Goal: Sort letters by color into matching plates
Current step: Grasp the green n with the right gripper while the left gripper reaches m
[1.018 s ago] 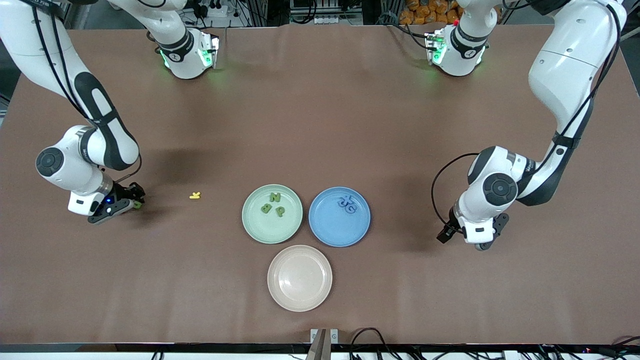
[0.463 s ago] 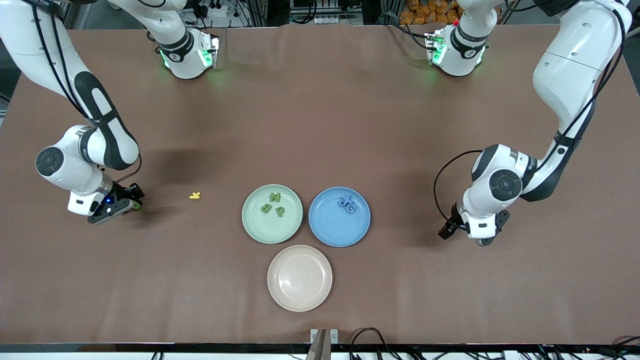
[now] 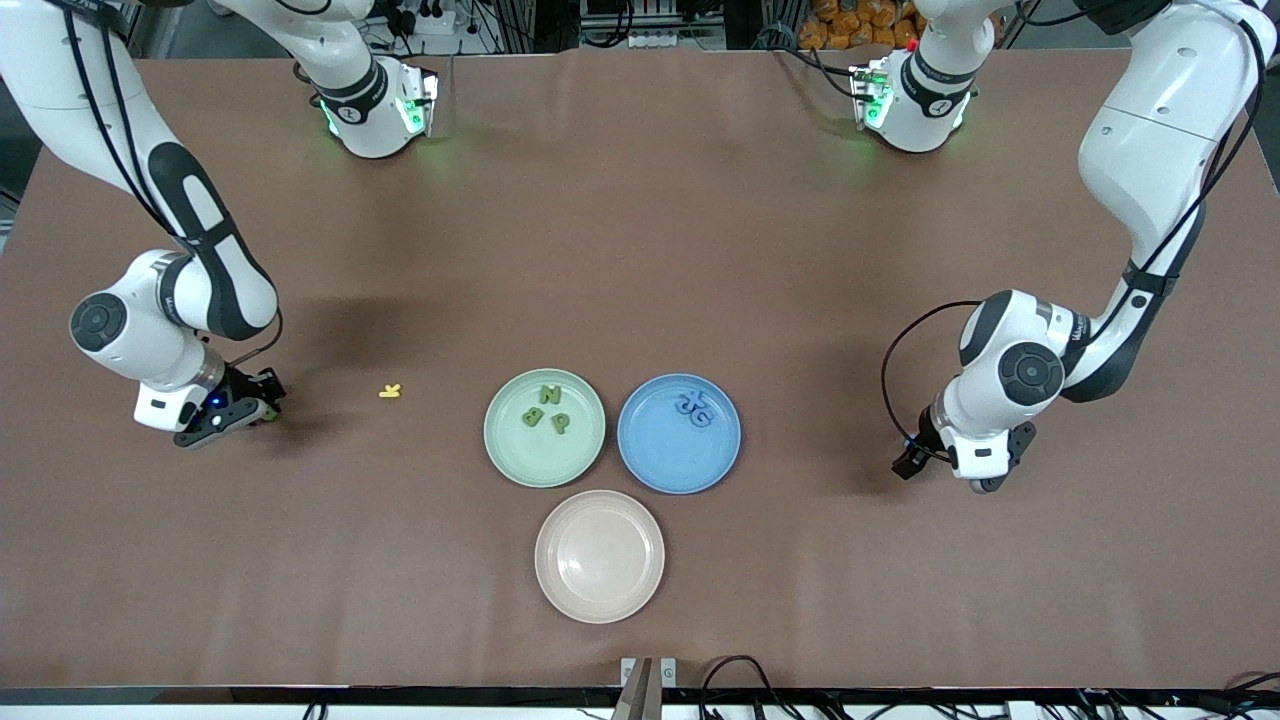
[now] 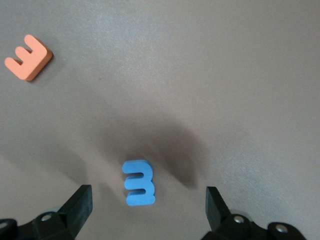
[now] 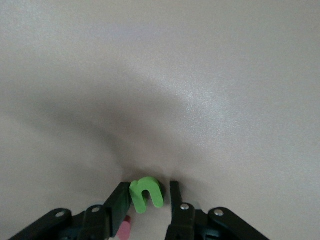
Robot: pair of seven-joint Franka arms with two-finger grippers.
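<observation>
My left gripper needs to grab the blue letter by its humped back and the ends of its legs next, to sort the letter onto the blue plate (image 3: 640, 462).
My right gripper (image 3: 228, 412) is low at the table near the right arm's end. Its fingers (image 5: 119, 202) stand narrowly apart around a bright green letter (image 5: 146, 194): one pad touches it, and a thin gap shows at the other. My left gripper (image 3: 975, 478) hangs open over a blue letter (image 4: 139, 183) near the left arm's end, the letter lying between its wide fingers (image 4: 80, 200). The mint green plate (image 3: 500, 452) holds three green letters (image 3: 549, 395). The blue plate (image 3: 640, 462) beside it holds blue letters (image 3: 695, 405).
A yellow letter (image 3: 390, 391) lies between my right gripper and the green plate. An empty beige-pink plate (image 3: 560, 600) sits nearer the front camera than the other two. An orange letter (image 4: 28, 56) lies near the blue one. A pink piece (image 5: 125, 229) shows under one right finger.
The right gripper's fingers have closed in around the green letter. The left arm has shifted a little toward its own end of the table, still open.
</observation>
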